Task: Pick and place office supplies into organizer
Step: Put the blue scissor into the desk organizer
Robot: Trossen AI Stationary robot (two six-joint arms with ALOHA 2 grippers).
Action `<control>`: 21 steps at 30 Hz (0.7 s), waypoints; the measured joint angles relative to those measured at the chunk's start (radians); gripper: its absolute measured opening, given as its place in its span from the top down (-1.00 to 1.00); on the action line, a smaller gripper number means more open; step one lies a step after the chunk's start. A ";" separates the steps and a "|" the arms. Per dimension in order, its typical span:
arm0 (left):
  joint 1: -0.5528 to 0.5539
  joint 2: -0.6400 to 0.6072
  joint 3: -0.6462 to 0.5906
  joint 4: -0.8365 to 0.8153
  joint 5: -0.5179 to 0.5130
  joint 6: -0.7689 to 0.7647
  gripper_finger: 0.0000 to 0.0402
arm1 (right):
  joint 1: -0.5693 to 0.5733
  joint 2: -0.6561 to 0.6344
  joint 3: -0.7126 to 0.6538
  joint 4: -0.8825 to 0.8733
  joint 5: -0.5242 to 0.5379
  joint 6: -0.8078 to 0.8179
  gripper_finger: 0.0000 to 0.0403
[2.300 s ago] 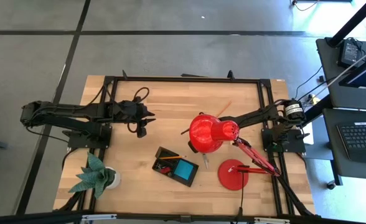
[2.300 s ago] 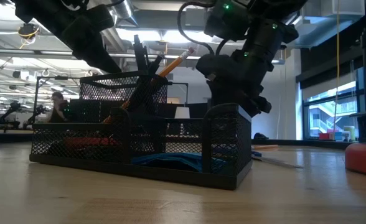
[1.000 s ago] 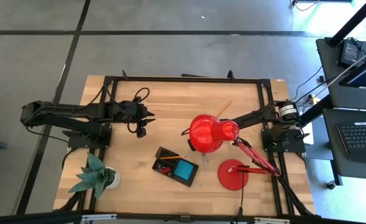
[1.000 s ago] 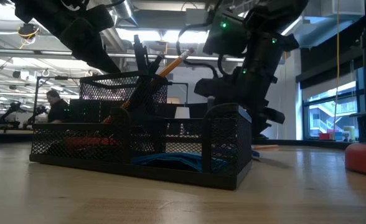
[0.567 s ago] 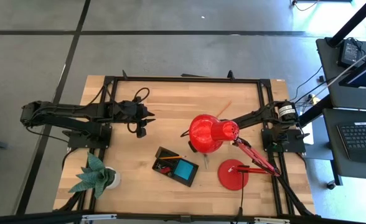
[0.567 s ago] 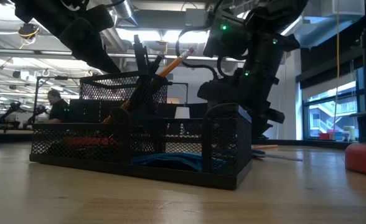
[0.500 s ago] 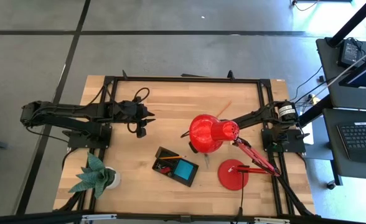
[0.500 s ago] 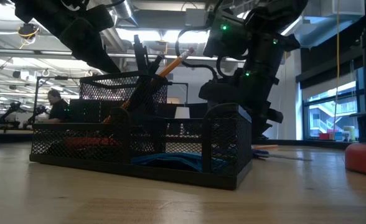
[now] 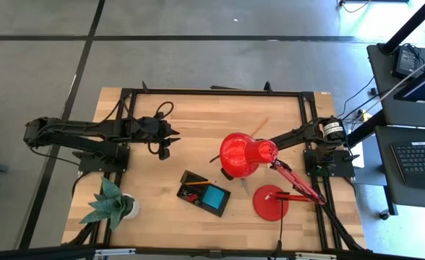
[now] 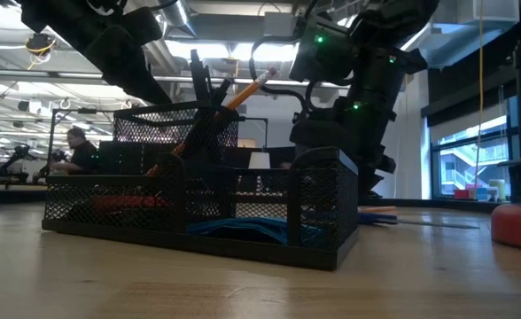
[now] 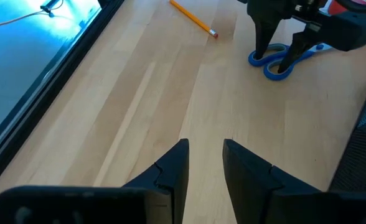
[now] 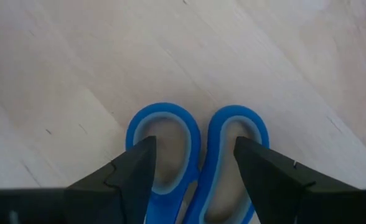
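Note:
In the right wrist view, my right gripper's fingers reach down into both blue loops of the scissors (image 12: pixel 195 134), one in each, so it is time to close on the handle parts between them now.
The blue-handled scissors (image 12: pixel 195 134) lie flat on the wooden table, handles toward the left arm (image 11: pixel 271 65). My right gripper (image 12: pixel 195 149) is open and points down over the handles; in the high view the red lamp shade (image 9: pixel 245 155) hides it. My left gripper (image 11: pixel 205 152) is open and hovers near the table's left side (image 9: pixel 173 136), holding nothing. The black mesh organizer (image 9: pixel 183 189) sits near the table's front, with the blue sticky-note pad (image 9: pixel 215 196) and upright pens and pencils (image 10: pixel 221 93) in it. A loose pencil (image 11: pixel 192 17) lies on the table's far part. My right gripper comes at the scissors' handle end from above, pointing down. One finger (image 12: pixel 130 174) stands inside one blue loop (image 12: pixel 164 124), the other inside the second loop (image 12: pixel 236 124). Whether the fingers touch them I cannot tell. The scissors lie flat.
The red lamp's round base (image 9: pixel 270 202) and jointed arm stand on the table's right front. The green paper plant (image 9: pixel 111 206) is at the left front corner. Bare wood stretches between my left gripper and the scissors. A person sits far off in the room (image 10: pixel 76 151).
In the low view my right gripper has sunk a little toward the scissors and shifted slightly right, away from the organizer. The left arm has kept still.

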 joint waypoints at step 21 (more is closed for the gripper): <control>0.000 0.000 0.000 0.000 0.000 -0.001 0.54 | -0.002 0.002 -0.002 0.009 0.016 -0.128 0.63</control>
